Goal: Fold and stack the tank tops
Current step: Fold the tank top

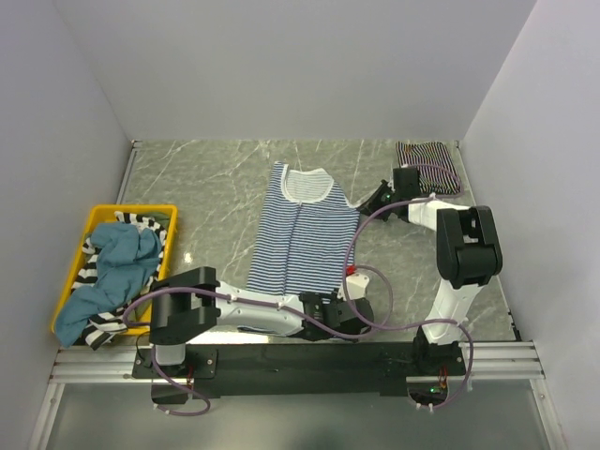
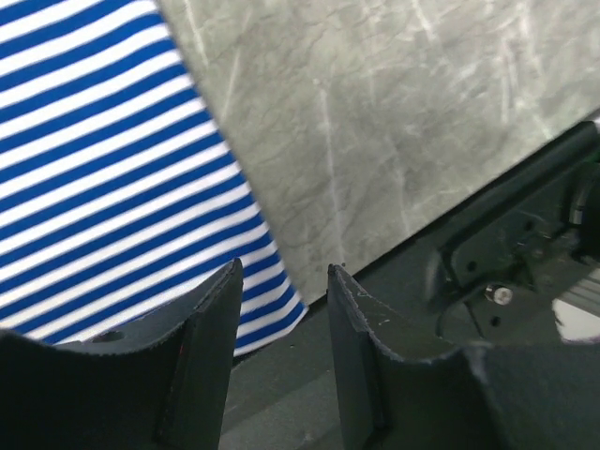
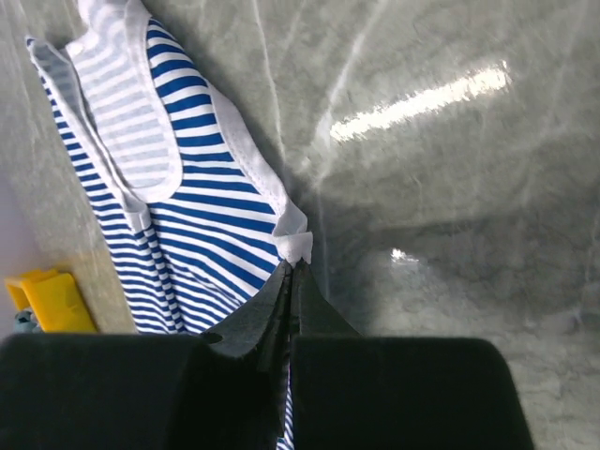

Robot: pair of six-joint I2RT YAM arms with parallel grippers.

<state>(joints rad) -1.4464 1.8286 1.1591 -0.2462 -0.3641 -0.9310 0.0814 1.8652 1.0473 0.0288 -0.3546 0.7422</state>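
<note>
I need to grab the tank top's hem corner (image 2: 292,313) with my left gripper next, on the side that my right gripper is pinching, to fold that pinched side of the tank top inward.
A blue-and-white striped tank top (image 1: 302,234) with white trim lies flat in the middle of the table, neck toward the back. My right gripper (image 1: 362,201) is shut on the white-trimmed edge at its right armhole; the right wrist view shows the jaws (image 3: 293,267) pinching a white tip of the trim of the tank top (image 3: 202,202). My left gripper (image 1: 351,313) is open and empty at the near right hem corner. In the left wrist view its fingers (image 2: 283,281) stand apart beside the hem (image 2: 112,187). A dark striped folded top (image 1: 428,166) lies at the back right.
A yellow basket (image 1: 94,220) stands at the left with a teal garment (image 1: 117,262) and a black-and-white striped top (image 1: 141,225) in it. It also shows in the right wrist view (image 3: 47,300). Walls close the table at the back and sides. A black rail (image 1: 281,361) runs along the near edge.
</note>
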